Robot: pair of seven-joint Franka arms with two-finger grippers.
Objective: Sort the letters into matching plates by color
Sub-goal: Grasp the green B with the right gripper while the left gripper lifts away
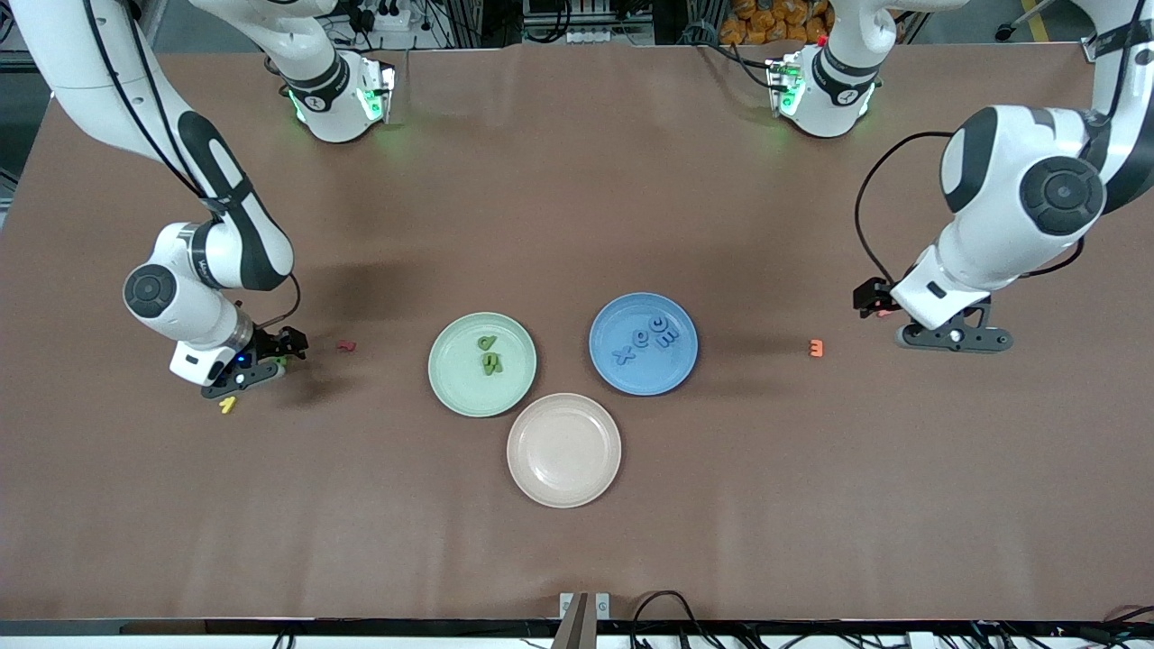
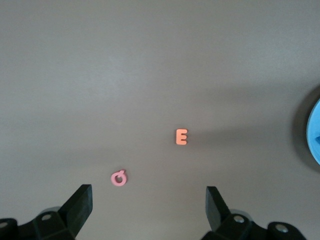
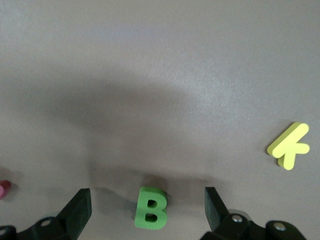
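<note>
My right gripper grabs the green letter B by its straight spine and rounded loops next, to sort it onto the mint green plate.
My right gripper is open and low over the table, with a green letter B between its fingers, untouched; in the front view the gripper is at the left. A yellow letter and a dark red letter lie close by. The mint green plate holds two green letters. The blue plate holds several blue letters. The beige plate is bare. My left gripper is open and empty near a pink letter and an orange E.
The three plates cluster mid-table, the beige one nearest the front camera. The orange letter lies between the blue plate and my left gripper. The blue plate's rim shows at the edge of the left wrist view. Brown tabletop all around.
</note>
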